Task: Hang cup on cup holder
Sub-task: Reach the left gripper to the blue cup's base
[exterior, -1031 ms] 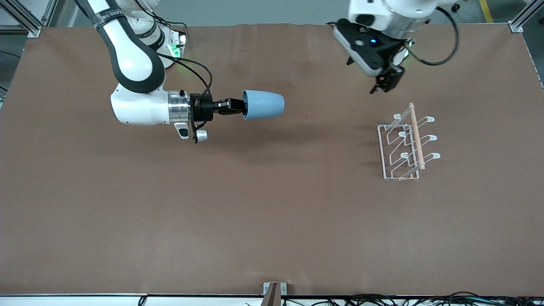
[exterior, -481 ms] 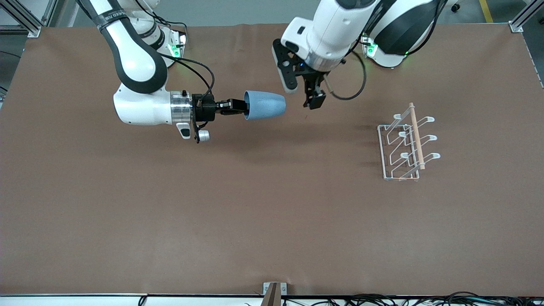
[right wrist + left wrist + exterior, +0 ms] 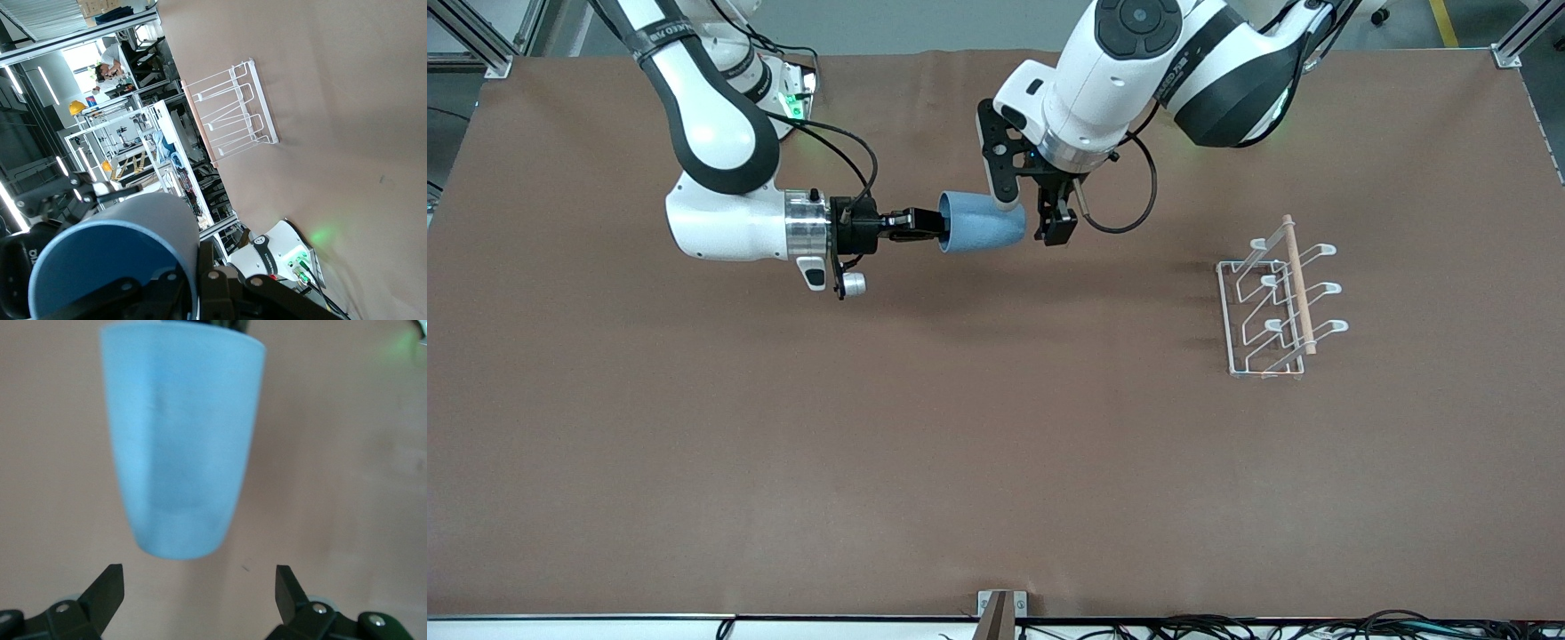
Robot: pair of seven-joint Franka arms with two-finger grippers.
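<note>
My left gripper should grab the light-blue cup by its base end point(image 3: 1014, 223) next. The cup's open rim then stays free to go onto the cup holder point(image 3: 1276, 300).
My right gripper point(image 3: 932, 226) is shut on the rim of the light-blue cup point(image 3: 983, 224) and holds it on its side above the table, base pointing toward the left arm's end. In the right wrist view one finger is inside the cup point(image 3: 113, 263) and one outside, at my right gripper point(image 3: 199, 283). My left gripper point(image 3: 1042, 229) is open just off the cup's base. In the left wrist view the cup point(image 3: 180, 447) hangs ahead of my left gripper point(image 3: 198, 590), not between the fingertips point(image 3: 109, 585). The white wire cup holder point(image 3: 1276, 300) stands toward the left arm's end and also shows in the right wrist view point(image 3: 230, 113).
The brown table cover point(image 3: 996, 462) spreads wide nearer the front camera. The left arm's base point(image 3: 287, 257) with a green light shows in the right wrist view. A small bracket point(image 3: 1000, 604) sits at the table's near edge.
My left arm has swung from over the spot near the cup holder across to the cup's base end, gripper open. My right gripper with the cup has barely shifted.
</note>
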